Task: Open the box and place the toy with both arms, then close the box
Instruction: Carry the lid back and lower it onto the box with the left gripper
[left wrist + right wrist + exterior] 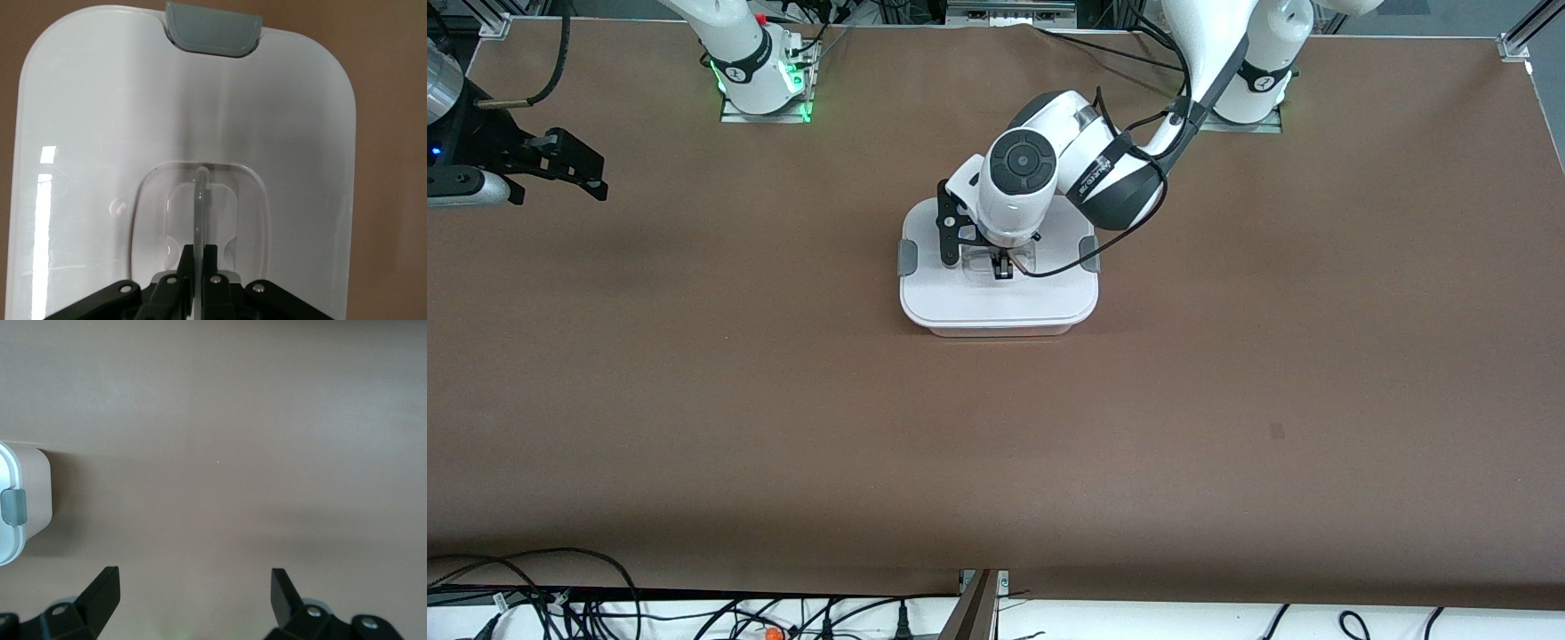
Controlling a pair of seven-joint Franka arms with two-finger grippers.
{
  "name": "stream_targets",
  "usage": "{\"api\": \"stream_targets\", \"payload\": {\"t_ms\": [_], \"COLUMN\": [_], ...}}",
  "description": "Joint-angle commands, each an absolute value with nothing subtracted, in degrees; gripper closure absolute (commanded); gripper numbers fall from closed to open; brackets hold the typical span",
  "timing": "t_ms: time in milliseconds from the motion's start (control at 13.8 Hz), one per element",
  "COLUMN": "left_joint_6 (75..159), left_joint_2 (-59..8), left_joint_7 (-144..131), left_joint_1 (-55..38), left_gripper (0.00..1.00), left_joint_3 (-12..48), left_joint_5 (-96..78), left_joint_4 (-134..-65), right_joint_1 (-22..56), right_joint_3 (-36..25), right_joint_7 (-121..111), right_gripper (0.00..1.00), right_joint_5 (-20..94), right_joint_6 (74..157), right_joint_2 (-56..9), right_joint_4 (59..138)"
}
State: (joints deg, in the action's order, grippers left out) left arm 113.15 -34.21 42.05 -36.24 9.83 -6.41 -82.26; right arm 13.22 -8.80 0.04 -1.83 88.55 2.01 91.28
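Observation:
The lid lies level on the pink tub's rim (999, 329), so it is time for my left gripper to release the white lid (971, 302) now.
The box (996, 302) stands mid-table with its white lid lying on the tub and grey clips (907, 258) at both ends. My left gripper (1000, 267) is down on the lid's centre and shut on the clear recessed handle (200, 200); in the left wrist view my left gripper (201, 257) has its jaws pressed on the thin handle bar. My right gripper (585, 176) waits in the air over the table at the right arm's end; in its wrist view the right gripper (193, 587) is open and empty. The toy is out of view.
The right wrist view shows one end of the box (33, 487) with a grey clip (13, 507) and bare brown table (233, 453) around it. Cables (560, 604) hang along the table edge nearest the front camera.

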Motion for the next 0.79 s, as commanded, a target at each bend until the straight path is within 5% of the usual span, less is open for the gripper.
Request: {"api": "stream_targets", "payload": {"t_ms": [0,433,722], "left_joint_6": [112.6,99.8,91.2], "left_joint_2": [-34.7,-25.9,-20.3], "left_joint_7": [41.7,41.0,41.5], "left_joint_1": [-36.9,-31.9,-18.8], "left_gripper": [0.01,0.00,0.00], "left_joint_3": [9.5,9.1,9.1], "left_joint_5": [-7.6,-5.5,-3.5], "left_joint_4": [-81.7,-80.6,-81.0], "right_joint_1": [12.7,12.7,12.7], "right_joint_3": [-8.5,-8.5,-8.5], "right_joint_7": [0.6,0.7,0.7], "right_gripper": [0.00,0.00,0.00], "right_joint_5": [-1.2,-0.9,-0.9], "right_joint_6": [87.7,87.9,87.9], "right_joint_2": [1.4,1.3,1.3], "right_joint_4": [89.7,89.7,89.7]}}
